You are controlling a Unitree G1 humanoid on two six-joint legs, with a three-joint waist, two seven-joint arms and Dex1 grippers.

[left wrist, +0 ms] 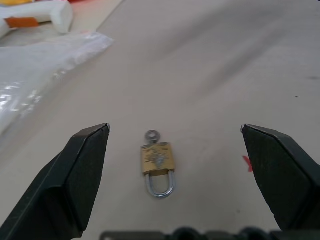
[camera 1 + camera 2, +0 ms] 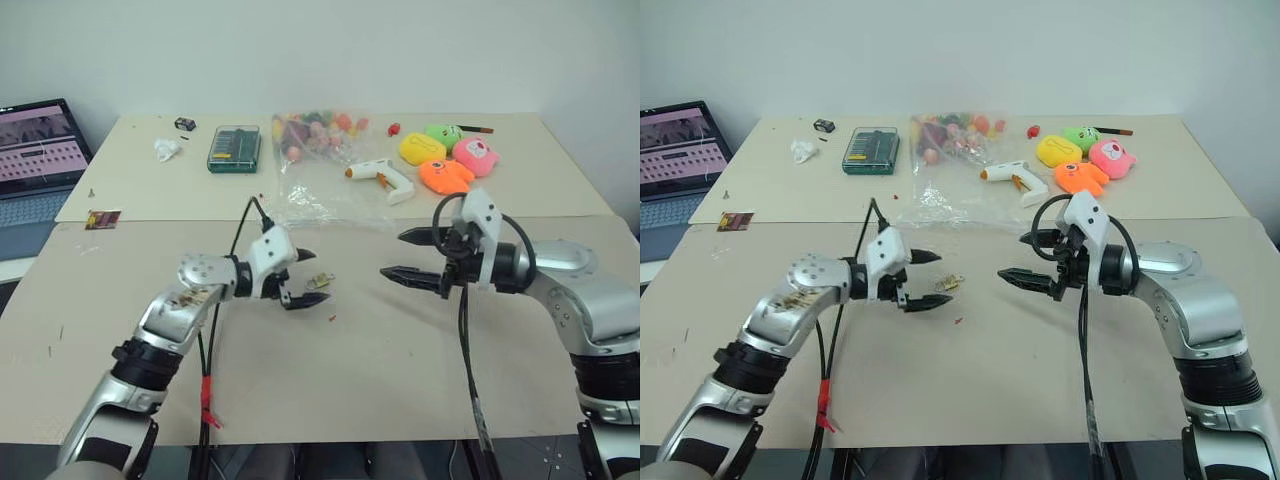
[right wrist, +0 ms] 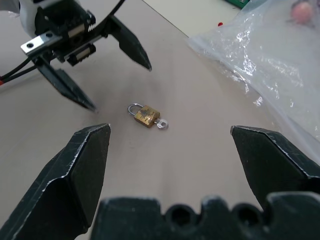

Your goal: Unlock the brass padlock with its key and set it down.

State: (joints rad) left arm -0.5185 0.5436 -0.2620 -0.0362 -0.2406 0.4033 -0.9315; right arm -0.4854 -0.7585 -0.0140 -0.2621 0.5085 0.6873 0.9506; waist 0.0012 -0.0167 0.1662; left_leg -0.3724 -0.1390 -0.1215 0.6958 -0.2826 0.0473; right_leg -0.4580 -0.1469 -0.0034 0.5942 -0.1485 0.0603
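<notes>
The left gripper should take hold of the brass padlock [image 2: 320,282] next. The padlock still lies on the table beyond the left gripper's open fingertips, so it's too early for the right gripper to turn the key [image 2: 328,277].
The brass padlock [image 1: 158,160] lies flat on the beige table [image 2: 400,380] with its silver shackle closed. The round silver head of its key [image 1: 151,135] sticks out of its bottom end. My left gripper [image 2: 320,275] hovers open just left of the padlock [image 2: 320,282], which sits between its spread fingertips in the left wrist view. My right gripper [image 2: 391,254] is open too, a short way to the right of the lock and pointing at it. In the right wrist view the padlock [image 3: 146,115] lies apart from both grippers, and nothing is held.
A small red scrap [image 2: 332,319] lies just in front of the padlock. Behind it are a crumpled clear bag [image 2: 315,150] of colourful items, a white glue gun [image 2: 385,176], a green tool case [image 2: 234,147] and plush toys [image 2: 450,155]. A laptop [image 2: 35,150] sits at far left.
</notes>
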